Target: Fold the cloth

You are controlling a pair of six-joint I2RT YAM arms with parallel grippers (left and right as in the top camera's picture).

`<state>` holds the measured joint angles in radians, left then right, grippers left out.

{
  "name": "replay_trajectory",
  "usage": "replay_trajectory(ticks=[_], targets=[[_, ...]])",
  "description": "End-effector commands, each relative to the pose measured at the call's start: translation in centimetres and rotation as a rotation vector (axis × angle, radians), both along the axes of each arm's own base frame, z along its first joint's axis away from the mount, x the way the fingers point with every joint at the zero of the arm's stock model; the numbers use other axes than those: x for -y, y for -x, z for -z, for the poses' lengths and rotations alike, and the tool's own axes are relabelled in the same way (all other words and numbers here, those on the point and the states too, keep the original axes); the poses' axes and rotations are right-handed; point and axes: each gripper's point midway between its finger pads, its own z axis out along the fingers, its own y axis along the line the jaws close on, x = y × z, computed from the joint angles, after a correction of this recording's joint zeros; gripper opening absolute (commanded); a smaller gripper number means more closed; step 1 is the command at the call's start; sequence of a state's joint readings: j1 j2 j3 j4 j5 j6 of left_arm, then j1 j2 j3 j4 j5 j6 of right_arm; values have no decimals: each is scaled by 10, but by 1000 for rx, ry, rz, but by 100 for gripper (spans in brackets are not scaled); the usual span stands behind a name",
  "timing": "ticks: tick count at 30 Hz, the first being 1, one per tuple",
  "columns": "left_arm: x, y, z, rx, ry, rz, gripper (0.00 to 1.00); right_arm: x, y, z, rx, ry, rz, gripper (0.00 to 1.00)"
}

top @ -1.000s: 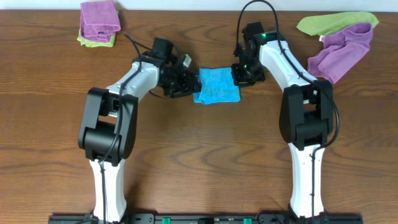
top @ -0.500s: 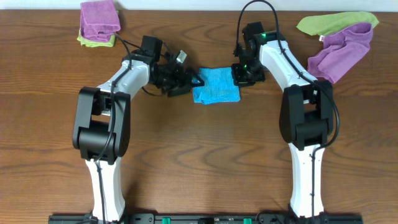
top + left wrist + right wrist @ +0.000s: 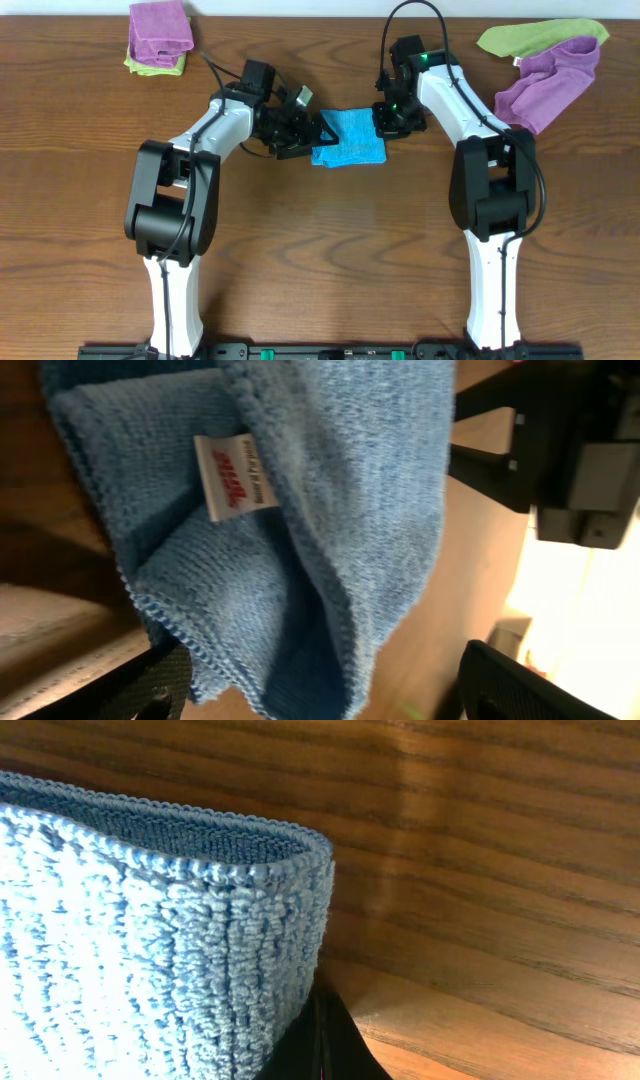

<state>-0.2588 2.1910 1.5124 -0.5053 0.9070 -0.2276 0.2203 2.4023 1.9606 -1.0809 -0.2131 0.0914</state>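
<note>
The left gripper grips the sky-blue cloth [image 3: 352,138] by its folded edge near the white tag next, layers together, to stack it on the purple cloth.
The sky-blue cloth [image 3: 352,138] lies folded into a small rectangle on the wooden table between my two grippers. In the left wrist view the cloth [image 3: 330,510] fills about half the frame, with its white tag [image 3: 233,475] showing on a folded layer. My left gripper [image 3: 320,128] is at the cloth's left edge. Its jaws [image 3: 330,700] are wide open, with the cloth's folded edge between them. My right gripper [image 3: 385,122] is at the cloth's right edge. Its fingers [image 3: 320,1040] are shut together against the cloth's corner [image 3: 150,940], and no fabric shows between them.
A purple cloth on a lime-green one [image 3: 160,35] is stacked at the back left. A lime-green cloth [image 3: 540,38] and a crumpled purple cloth [image 3: 550,85] lie at the back right. Bare wood [image 3: 340,250] lies in front of the blue cloth.
My left gripper drew back to the left, then came right again onto the cloth's left edge. The right arm and the cloth have hardly moved.
</note>
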Motion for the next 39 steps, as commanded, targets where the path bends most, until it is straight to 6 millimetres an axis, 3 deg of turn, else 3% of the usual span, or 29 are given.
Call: replay_trajectory(ticks=[1, 10, 13, 18, 23, 26, 29, 30, 35, 39], targets=[[-5, 0, 18, 19, -89, 1, 87, -4, 8, 15, -42, 1, -10, 2], [-13, -4, 22, 24, -123, -17, 86, -4, 9, 15, -44, 1, -14, 2], [-7, -1, 24, 34, -140, -3, 88, -5, 9, 15, -45, 0, -15, 2], [4, 0, 27, 52, -169, 2, 89, -19, 13, 14, -48, -28, -36, 2], [1, -2, 29, 51, -192, -16, 88, -29, 14, 14, -35, -30, -75, 1], [-1, -2, 31, 46, -209, -26, 67, -29, 13, 14, -32, -30, -74, 2], [-3, -2, 33, 35, -226, -40, 26, -26, 13, 14, -36, -30, -68, 2], [-6, -4, 34, 28, -233, -55, 7, -24, 13, 14, -40, -29, -65, 2], [-16, -15, 32, 28, -223, -105, 6, -14, 14, 12, -57, -25, -45, 2], [-32, -48, 10, 72, -166, -188, 6, -3, 12, 6, -69, -23, -21, 2]])
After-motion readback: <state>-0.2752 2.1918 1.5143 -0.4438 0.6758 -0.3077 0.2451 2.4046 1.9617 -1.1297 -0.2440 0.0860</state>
